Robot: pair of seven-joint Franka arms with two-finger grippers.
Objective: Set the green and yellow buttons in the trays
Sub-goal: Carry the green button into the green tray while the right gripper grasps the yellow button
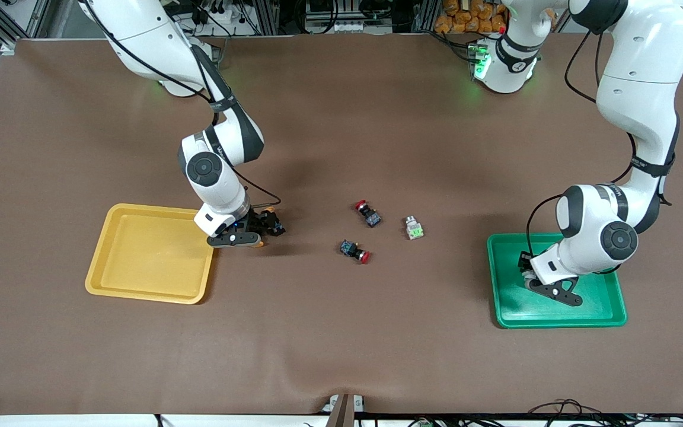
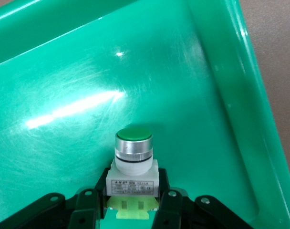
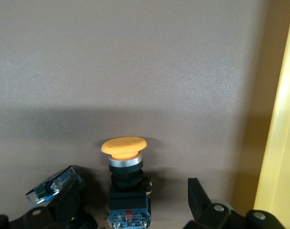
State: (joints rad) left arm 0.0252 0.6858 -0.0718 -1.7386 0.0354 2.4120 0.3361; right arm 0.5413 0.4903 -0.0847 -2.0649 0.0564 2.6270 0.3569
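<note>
My right gripper has its fingers beside the button's body in the wrist view, so it should close on the yellow-capped button's dark body (image 3: pixel 129 193) now.
My left gripper (image 1: pixel 534 277) is low over the green tray (image 1: pixel 558 324). In the left wrist view it (image 2: pixel 134 179) is shut on the whitish-grey body of a green-capped button (image 2: pixel 133 150), above the tray floor (image 2: pixel 135 71). My right gripper (image 1: pixel 245 236) is down at the table beside the yellow tray (image 1: pixel 146 295). Its fingers (image 3: pixel 200 195) stand open around a yellow-capped button (image 3: pixel 126 157) with gaps on both sides. A second yellow button (image 1: pixel 273 223) lies just outside one finger, its blue base showing (image 3: pixel 54 186). Another green button (image 1: pixel 414 228) lies mid-table.
Two black switches with red caps (image 1: pixel 367 213) (image 1: pixel 355 251) lie mid-table between the arms, beside the loose green button. The yellow tray's rim (image 3: pixel 283 143) is close to my right gripper. Brown mat covers the table.
</note>
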